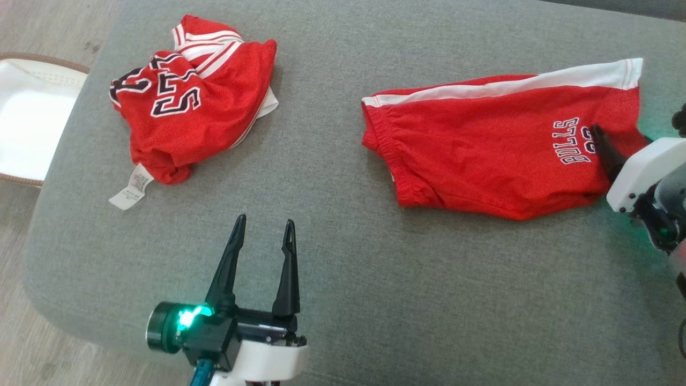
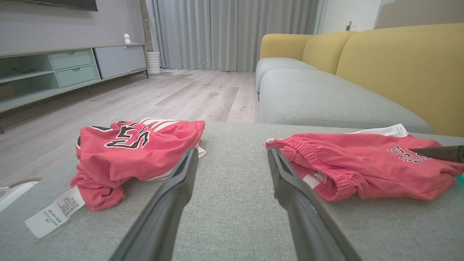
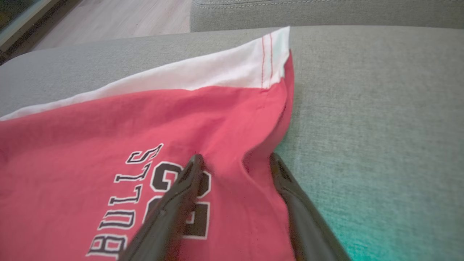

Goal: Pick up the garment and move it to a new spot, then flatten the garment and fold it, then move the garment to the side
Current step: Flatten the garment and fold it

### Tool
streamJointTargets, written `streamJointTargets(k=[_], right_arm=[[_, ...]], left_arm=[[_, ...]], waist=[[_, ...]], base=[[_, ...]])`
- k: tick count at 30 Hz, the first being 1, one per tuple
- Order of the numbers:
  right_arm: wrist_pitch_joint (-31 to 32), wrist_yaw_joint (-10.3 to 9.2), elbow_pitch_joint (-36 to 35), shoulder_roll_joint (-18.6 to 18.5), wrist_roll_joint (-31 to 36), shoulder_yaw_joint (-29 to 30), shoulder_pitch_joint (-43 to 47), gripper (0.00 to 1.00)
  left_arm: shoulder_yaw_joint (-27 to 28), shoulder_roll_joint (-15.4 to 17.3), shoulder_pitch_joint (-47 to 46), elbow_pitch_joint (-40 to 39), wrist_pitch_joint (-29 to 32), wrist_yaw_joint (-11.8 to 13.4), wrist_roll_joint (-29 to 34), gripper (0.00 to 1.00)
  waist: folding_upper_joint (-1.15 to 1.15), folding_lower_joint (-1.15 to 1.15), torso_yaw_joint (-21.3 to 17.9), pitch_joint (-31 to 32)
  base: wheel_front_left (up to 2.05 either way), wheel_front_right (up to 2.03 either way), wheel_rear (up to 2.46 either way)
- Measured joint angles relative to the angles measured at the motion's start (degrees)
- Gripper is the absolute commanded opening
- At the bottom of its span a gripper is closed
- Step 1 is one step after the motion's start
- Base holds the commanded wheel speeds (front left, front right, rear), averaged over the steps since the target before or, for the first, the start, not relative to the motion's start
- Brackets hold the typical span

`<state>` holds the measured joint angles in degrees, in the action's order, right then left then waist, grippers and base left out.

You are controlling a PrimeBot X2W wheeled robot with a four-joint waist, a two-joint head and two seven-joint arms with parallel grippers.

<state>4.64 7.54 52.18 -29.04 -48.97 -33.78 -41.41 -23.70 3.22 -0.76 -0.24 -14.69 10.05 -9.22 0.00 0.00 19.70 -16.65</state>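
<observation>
The red fold stands up while the rest lies flat, so the robot's right gripper should next grab that raised hem (image 3: 248, 167) to fold the shorts in half.
The garment, red shorts (image 1: 482, 150) with a white side stripe and "BULLS" lettering, lies fairly flat on the right of the grey cushion (image 1: 348, 279). My right gripper (image 1: 600, 136) is at its right hem. In the right wrist view its fingers (image 3: 235, 159) stand apart with a raised fold of the red hem (image 3: 232, 145) between them, one finger on the lettering, the other at the fabric's edge. My left gripper (image 1: 265, 221) hovers open over bare cushion at the front, with nothing between its fingers (image 2: 232, 150). The shorts (image 2: 362, 170) lie to its right.
A crumpled red jersey (image 1: 187, 107) with a white care label (image 1: 131, 193) lies at the cushion's back left. A white object (image 1: 27, 123) sits on the wood floor beyond the left edge. A yellow sofa (image 2: 398, 65) stands behind.
</observation>
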Motion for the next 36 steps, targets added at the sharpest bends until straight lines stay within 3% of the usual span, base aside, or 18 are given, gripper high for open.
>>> streamJointTargets(k=[1,2,9,18,27,36], right_arm=[[0.0,0.0,-0.1,-0.1,-0.1,-0.4,0.0,0.28],[-0.1,0.0,0.0,-0.2,-0.2,-0.5,0.0,0.0],[-3.3,0.0,1.2,-0.3,-0.6,-0.7,0.0,0.0],[-7.7,0.0,4.2,-1.0,-0.9,0.5,-0.3,0.0],[-10.3,0.0,6.7,-5.3,1.3,1.1,-1.6,0.0],[-12.4,0.0,0.7,-4.3,2.2,1.2,-5.0,0.0]], left_arm=[[0.0,0.0,0.0,0.0,0.0,0.0,0.2,1.0],[0.0,0.0,0.0,0.0,0.0,0.0,0.2,1.0],[0.5,-0.1,0.1,0.2,0.0,-0.6,0.2,1.0],[1.8,-0.1,0.1,0.2,0.0,-1.1,0.9,1.0],[2.1,-0.2,-0.1,0.4,0.0,-1.8,1.3,1.0],[2.0,-0.2,-0.1,1.3,0.0,-1.8,1.3,1.0]], waist=[[0.0,0.0,-0.1,0.0],[0.0,0.0,-0.2,0.1],[0.0,0.0,-1.8,0.4],[0.0,0.0,-7.9,0.4],[0.0,0.0,-14.6,0.4],[0.0,0.0,-15.3,1.2]], base=[[0.0,0.0,0.0],[0.0,0.0,0.0],[0.0,0.0,0.0],[0.0,0.0,0.0],[0.0,0.0,0.0],[0.0,0.0,0.0]])
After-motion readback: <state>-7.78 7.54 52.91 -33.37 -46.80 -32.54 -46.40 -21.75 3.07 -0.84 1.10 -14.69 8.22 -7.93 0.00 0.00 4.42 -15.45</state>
